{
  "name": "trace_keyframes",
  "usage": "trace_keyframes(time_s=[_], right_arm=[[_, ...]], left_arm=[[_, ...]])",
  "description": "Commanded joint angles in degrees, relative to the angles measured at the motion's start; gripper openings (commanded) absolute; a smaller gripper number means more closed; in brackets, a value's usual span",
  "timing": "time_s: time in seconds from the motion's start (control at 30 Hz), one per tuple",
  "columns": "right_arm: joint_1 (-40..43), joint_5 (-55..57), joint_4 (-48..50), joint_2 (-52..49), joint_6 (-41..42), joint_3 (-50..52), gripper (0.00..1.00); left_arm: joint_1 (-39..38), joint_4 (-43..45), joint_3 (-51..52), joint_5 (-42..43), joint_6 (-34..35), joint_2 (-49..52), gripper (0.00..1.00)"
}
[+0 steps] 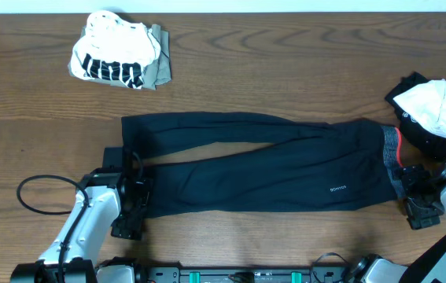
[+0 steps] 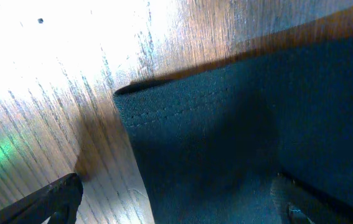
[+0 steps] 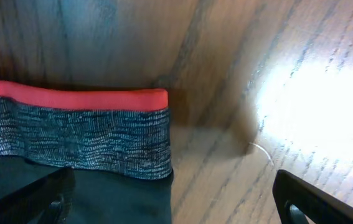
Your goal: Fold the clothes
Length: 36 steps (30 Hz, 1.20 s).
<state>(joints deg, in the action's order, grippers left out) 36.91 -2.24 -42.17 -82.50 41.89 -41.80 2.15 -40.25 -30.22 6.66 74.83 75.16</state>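
Observation:
The robot's right gripper should next grab the trousers (image 1: 262, 161) at the near corner of their waistband. The robot will then fold the near side of the trousers over onto the far leg.
Long black trousers (image 1: 262, 161) lie flat across the middle of the table, leg ends to the left and the grey, red-edged waistband (image 1: 392, 153) to the right. My left gripper (image 1: 130, 208) is low at the near leg's hem. In the left wrist view it stands open (image 2: 176, 208), astride the hem corner (image 2: 182, 118), with one finger (image 2: 51, 200) over wood and the other over cloth. My right gripper (image 1: 417, 196) is at the waistband's near corner. The right wrist view has it open (image 3: 176, 205) around the waistband's end (image 3: 120, 140), nothing pinched.
A white black-printed top on an olive piece (image 1: 119, 60) lies bunched at the far left. A black-and-white garment (image 1: 435, 108) sits at the right edge, close behind the right arm. A black cable loop (image 1: 38, 196) lies left of the left arm.

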Motion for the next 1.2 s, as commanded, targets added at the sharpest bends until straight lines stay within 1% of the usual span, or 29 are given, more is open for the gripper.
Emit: trace_keyframes(time_s=[0.0, 0.57, 0.73, 0.8, 0.83, 0.93, 1.03, 1.07, 1.17], right_arm=[[0.52, -1.03, 0.48, -0.39, 0.68, 0.39, 0.99], [0.52, -0.48, 4.59, -9.55, 0.26, 0.33, 0.99], [0.50, 3.87, 5.01, -10.14, 0.33, 0.33, 0.99], [0.52, 4.35, 4.83, -10.14, 0.46, 0.33, 0.99], [0.52, 4.33, 4.70, -10.14, 0.85, 0.33, 0.99], [0.52, 4.17, 4.59, -10.16, 0.92, 0.33, 0.99], [0.52, 4.20, 4.46, -10.16, 0.90, 0.35, 0.94], [0.52, 4.17, 4.46, -10.16, 0.90, 0.35, 0.90], [0.48, 4.15, 4.48, -10.16, 0.90, 0.35, 0.80]], left_arm=[[0.20, 0.11, 2.56, -2.45, 0.74, 1.36, 0.99], [0.20, 0.09, 2.69, -2.43, 0.74, 1.36, 0.99], [0.20, 0.09, 2.69, -2.43, 0.74, 1.36, 0.98], [0.20, 0.07, 2.69, -2.40, 0.72, 1.36, 0.88], [0.20, 0.04, 2.69, -2.40, 0.70, 1.36, 0.86], [0.20, -0.57, 2.69, -2.43, 0.70, 1.36, 0.86], [0.20, -1.03, 2.69, -2.45, 0.70, 1.36, 0.85], [0.20, -1.01, 2.69, -2.45, 0.70, 1.36, 0.85], [0.20, -0.96, 2.69, -2.45, 0.72, 1.36, 0.76]])
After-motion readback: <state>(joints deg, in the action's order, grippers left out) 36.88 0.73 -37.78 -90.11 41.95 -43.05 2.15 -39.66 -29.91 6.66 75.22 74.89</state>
